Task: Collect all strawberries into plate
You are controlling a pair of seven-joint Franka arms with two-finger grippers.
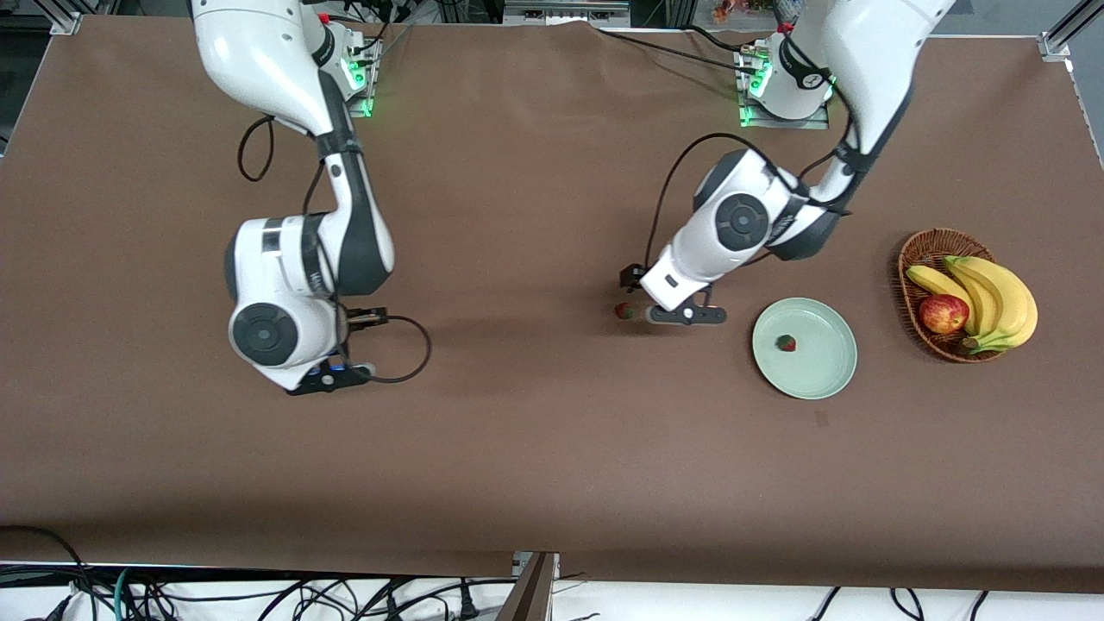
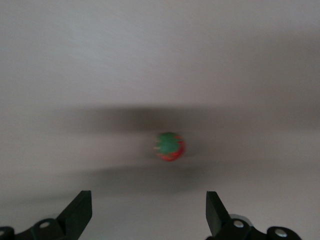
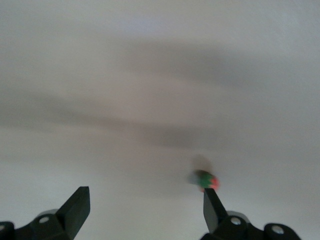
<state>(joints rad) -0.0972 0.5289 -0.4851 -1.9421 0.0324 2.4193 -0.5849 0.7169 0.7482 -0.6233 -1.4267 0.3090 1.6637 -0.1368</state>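
My left gripper grips the second strawberry by its round red body [image 1: 623, 310] next, to collect that strawberry into the mint-green plate [image 1: 821, 366].
One strawberry [image 1: 786, 343] lies in the mint-green plate [image 1: 821, 366]. A second strawberry [image 1: 623, 310] lies on the brown table, beside the plate toward the right arm's end. My left gripper [image 1: 642, 300] hangs just over it, open; in the left wrist view the berry [image 2: 170, 146] sits ahead of the gap between the left gripper's [image 2: 148, 196] fingers. My right gripper [image 1: 349, 332] is open, low over the table toward the right arm's end. A third strawberry [image 3: 205, 181] shows in the right wrist view, close by one fingertip of the right gripper [image 3: 145, 192]; the arm hides it in the front view.
A brown wicker basket [image 1: 914, 250] with bananas [image 1: 992, 297] and a red apple [image 1: 943, 313] stands beside the plate toward the left arm's end. Brown cloth covers the whole table.
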